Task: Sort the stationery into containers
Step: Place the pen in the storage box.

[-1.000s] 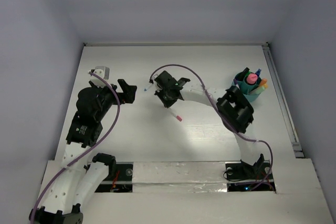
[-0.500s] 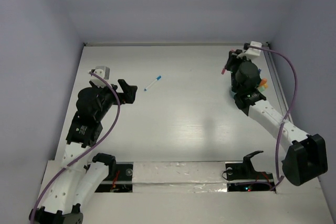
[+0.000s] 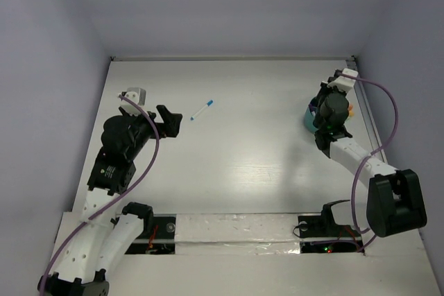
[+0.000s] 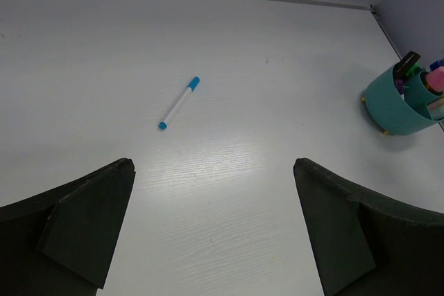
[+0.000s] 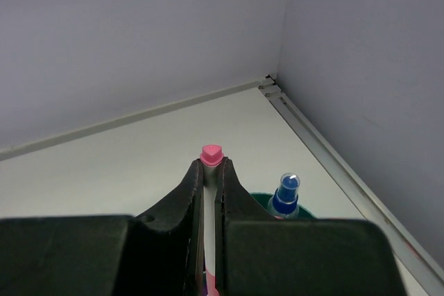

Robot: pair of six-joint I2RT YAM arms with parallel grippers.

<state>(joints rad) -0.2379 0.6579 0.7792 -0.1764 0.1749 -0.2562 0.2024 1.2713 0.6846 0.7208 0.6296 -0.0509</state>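
Note:
If my right gripper opened now, the white marker would drop from too high above the holder, so it is too early to let go. I should lower my right gripper about 7 cm first, then release the marker.
A thin white marker with blue caps (image 3: 201, 109) lies alone on the white table, also in the left wrist view (image 4: 178, 103). My left gripper (image 3: 168, 120) is open and empty, to the marker's near left. The round teal holder (image 4: 390, 105) stands at the far right, with several pens upright in it; my right arm hides most of it from above (image 3: 309, 116). My right gripper (image 5: 210, 170) is shut on a pink-capped white marker (image 5: 211, 152), held upright over the holder. A blue-capped pen (image 5: 285, 195) stands in the holder beside it.
A metal rail (image 3: 370, 127) runs along the table's right edge, close behind the holder. Grey walls close the table on the left, far and right sides. The arm bases and a taped strip (image 3: 236, 228) sit at the near edge.
My right gripper carried the pink-capped marker from the table's middle to the far right and has raised it over the teal holder. The left arm and the blue-capped marker stayed put.

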